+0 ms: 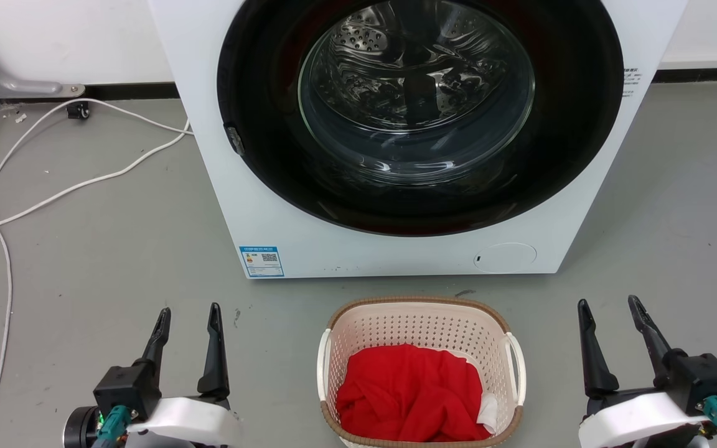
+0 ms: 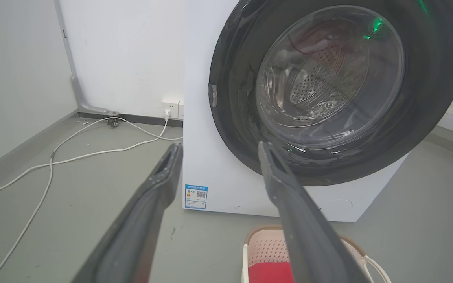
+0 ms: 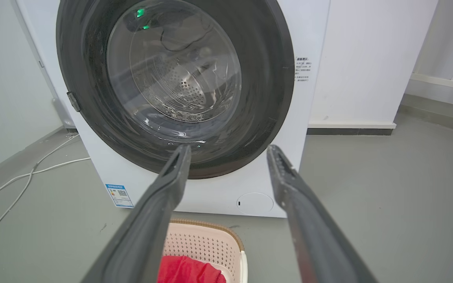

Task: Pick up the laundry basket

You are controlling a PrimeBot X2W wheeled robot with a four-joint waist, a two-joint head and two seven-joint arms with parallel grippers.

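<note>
The basket is much wider than my gripper's open fingers, so my left gripper should next grab the basket's slim white side handle (image 1: pixel 323 367) to pick the basket up.
The laundry basket (image 1: pixel 421 330) sits on the grey floor just in front of the washing machine, cream-pink and perforated, with a brown rim and white side handles. A red cloth (image 1: pixel 411 392) fills most of it. My left gripper (image 1: pixel 188 314) stands open to the basket's left, well apart from it. My right gripper (image 1: pixel 610 305) stands open to its right, also apart. In the left wrist view the basket (image 2: pixel 264 247) peeks in at the bottom behind one finger of my left gripper (image 2: pixel 218 146). The right wrist view has the basket (image 3: pixel 203 241) low between the fingers of my right gripper (image 3: pixel 228 147).
A white washing machine (image 1: pixel 271 205) with a closed round dark door (image 1: pixel 417 112) stands directly behind the basket. White cables (image 1: pixel 53 193) trail over the floor at the left toward a wall socket (image 2: pixel 170 108). A grey metal leg with a caster stands by the left wall.
</note>
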